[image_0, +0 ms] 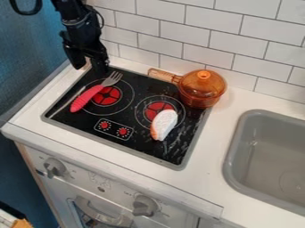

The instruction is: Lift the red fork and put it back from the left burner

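Note:
The gripper grabs the red handle of the fork [88,98] next, to lift the fork off the left burner and put it back.
At the upper left, the black gripper [88,66] hangs over the back left corner of the stove, its two fingers apart. The fork [88,98] lies diagonally across the left burner [108,95], in front of the gripper and apart from it. Its red ridged handle points to the front left, and its grey tines point to the back right, close below the gripper.
A white and orange toy food piece [163,125] lies on the right burner. An orange see-through lidded pot [202,88] stands at the stove's back right corner, handle to the left. The tiled wall [179,33] rises behind, and a grey sink [271,156] is at the right.

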### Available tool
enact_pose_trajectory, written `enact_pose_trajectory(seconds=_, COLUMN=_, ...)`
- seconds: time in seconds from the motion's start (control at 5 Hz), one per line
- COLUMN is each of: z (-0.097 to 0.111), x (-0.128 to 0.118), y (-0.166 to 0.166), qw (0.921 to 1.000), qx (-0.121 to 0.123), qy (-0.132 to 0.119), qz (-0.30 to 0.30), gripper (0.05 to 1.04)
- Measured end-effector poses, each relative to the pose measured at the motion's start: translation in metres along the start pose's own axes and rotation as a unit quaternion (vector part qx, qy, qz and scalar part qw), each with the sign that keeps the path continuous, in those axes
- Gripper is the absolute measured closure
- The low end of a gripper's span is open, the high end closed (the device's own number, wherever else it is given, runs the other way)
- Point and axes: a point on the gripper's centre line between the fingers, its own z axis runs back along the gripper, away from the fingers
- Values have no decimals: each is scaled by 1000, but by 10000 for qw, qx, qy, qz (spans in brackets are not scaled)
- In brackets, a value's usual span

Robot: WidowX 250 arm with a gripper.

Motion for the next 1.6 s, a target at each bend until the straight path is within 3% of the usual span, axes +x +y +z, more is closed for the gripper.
enact_pose_trajectory(seconds=0.2, z=-16, x=-7, y=-4, qw=9997, qx=-126, qy=192, qz=47, gripper=85)
enact_pose_trajectory(seconds=0.4, z=-21, x=-12, y=-3, qw=9994, qx=-103, qy=313, qz=79, gripper=85)
enact_pose_trajectory(seconds=0.8, z=-47, x=-27, y=5, qw=9965, qx=178, qy=747, qz=320, gripper=85)
enact_pose_trajectory(seconds=1.0, z=-56, x=-24, y=5, qw=9954, qx=287, qy=869, qz=289, gripper=132)
enact_pose_trajectory(seconds=1.4, z=-60, x=-17, y=-2, qw=9967, qx=162, qy=712, qz=358, gripper=681)
enact_pose_trajectory(seconds=1.6, z=-56, x=-26, y=-8, qw=9957, qx=64, qy=721, qz=576, gripper=718)
